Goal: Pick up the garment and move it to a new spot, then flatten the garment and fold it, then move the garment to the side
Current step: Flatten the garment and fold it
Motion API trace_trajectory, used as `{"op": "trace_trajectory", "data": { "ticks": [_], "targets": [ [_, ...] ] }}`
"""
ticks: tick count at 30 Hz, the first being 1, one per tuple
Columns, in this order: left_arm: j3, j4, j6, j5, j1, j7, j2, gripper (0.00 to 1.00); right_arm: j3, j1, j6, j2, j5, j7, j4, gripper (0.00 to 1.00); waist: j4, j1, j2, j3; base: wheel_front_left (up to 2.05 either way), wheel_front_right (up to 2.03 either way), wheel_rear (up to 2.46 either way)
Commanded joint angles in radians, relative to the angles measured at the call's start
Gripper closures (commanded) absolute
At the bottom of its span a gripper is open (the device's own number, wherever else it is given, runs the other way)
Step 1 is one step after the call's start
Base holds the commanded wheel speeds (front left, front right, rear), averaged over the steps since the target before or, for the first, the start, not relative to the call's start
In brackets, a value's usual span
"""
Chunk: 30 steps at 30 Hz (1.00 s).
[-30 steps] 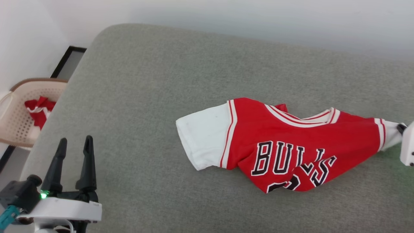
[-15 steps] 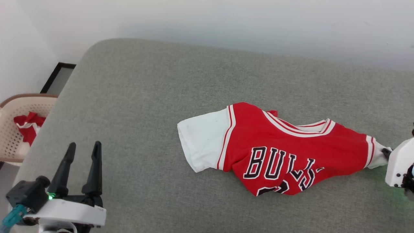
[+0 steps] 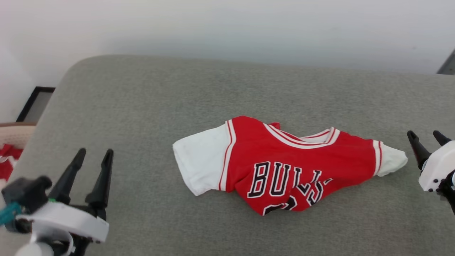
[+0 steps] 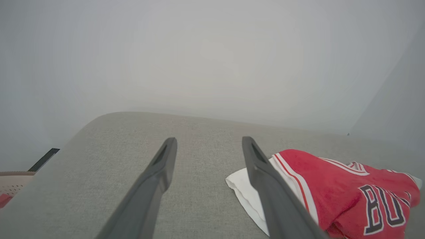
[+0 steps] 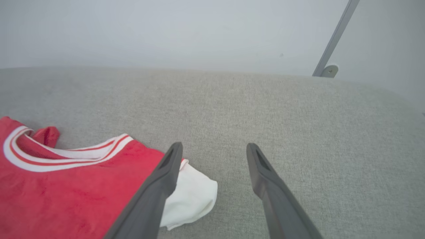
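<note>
Next, the left gripper grabs the white sleeve by its open hem (image 3: 184, 170), since the shirt's red body (image 3: 273, 187) lies bunched and slack.
The garment (image 3: 288, 163), a red shirt with white sleeves and black "BULLS" lettering, lies crumpled on the grey cushioned surface (image 3: 177, 96), chest up, its lower part bunched. My right gripper (image 3: 426, 135) is open just right of the garment's white right sleeve (image 3: 391, 161), with nothing between its fingers. In the right wrist view that gripper (image 5: 214, 146) is open over the grey surface, the sleeve (image 5: 192, 196) lying by its left finger. My left gripper (image 3: 94, 154) is open at the lower left, apart from the garment (image 4: 348, 186); in its own wrist view it (image 4: 209, 139) holds nothing.
A beige perforated basket (image 3: 14, 135) with another red-and-white cloth (image 3: 6, 161) stands off the surface's left edge. A pale wall runs behind the surface. A grey metal bar (image 5: 335, 36) leans at the far right.
My right gripper has let go of the white right sleeve and opened; the sleeve now lies on the surface. The head camera has turned, shifting the whole picture left.
</note>
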Motion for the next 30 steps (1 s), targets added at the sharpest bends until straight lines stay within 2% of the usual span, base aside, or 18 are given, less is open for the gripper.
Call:
{"op": "trace_trajectory", "data": {
  "ticks": [1,8,14,18,25,30],
  "targets": [
    [-0.003,-0.005,-0.006,-0.006,-0.017,0.005,0.008,0.00,-0.005,0.014,-0.002,0.006,-0.004,-0.011,-0.009,0.00,-0.021,0.0000,0.0000,-0.004,0.00,0.00,0.00],
    [-0.051,-0.011,-0.006,-0.086,-0.112,0.177,0.093,0.00,-0.070,0.110,-0.002,0.066,-0.066,-0.188,-0.188,0.00,-0.086,0.0000,0.0000,0.011,0.00,0.00,0.00],
    [-0.094,0.047,-0.007,-0.173,-0.232,0.345,0.163,0.00,-0.124,0.182,-0.002,0.136,-0.177,-0.310,-0.327,0.00,-0.136,0.0000,0.0000,0.043,0.00,0.00,0.00],
    [-0.140,0.108,-0.006,-0.231,-0.325,0.470,0.190,0.00,-0.155,0.214,-0.002,0.190,-0.244,-0.374,-0.410,0.00,-0.161,0.0000,0.0000,0.075,0.00,0.00,0.00],
    [-0.236,0.250,-0.006,-0.284,-0.469,0.698,0.230,0.00,-0.178,0.236,-0.002,0.266,-0.309,-0.412,-0.499,0.00,-0.194,0.0000,0.0000,0.133,0.00,0.00,0.00],
    [-0.276,0.343,-0.006,-0.296,-0.541,0.801,0.239,0.00,-0.179,0.228,-0.002,0.290,-0.327,-0.413,-0.521,0.00,-0.215,0.0000,0.0000,0.164,0.00,0.00,0.00]
  ]
}}
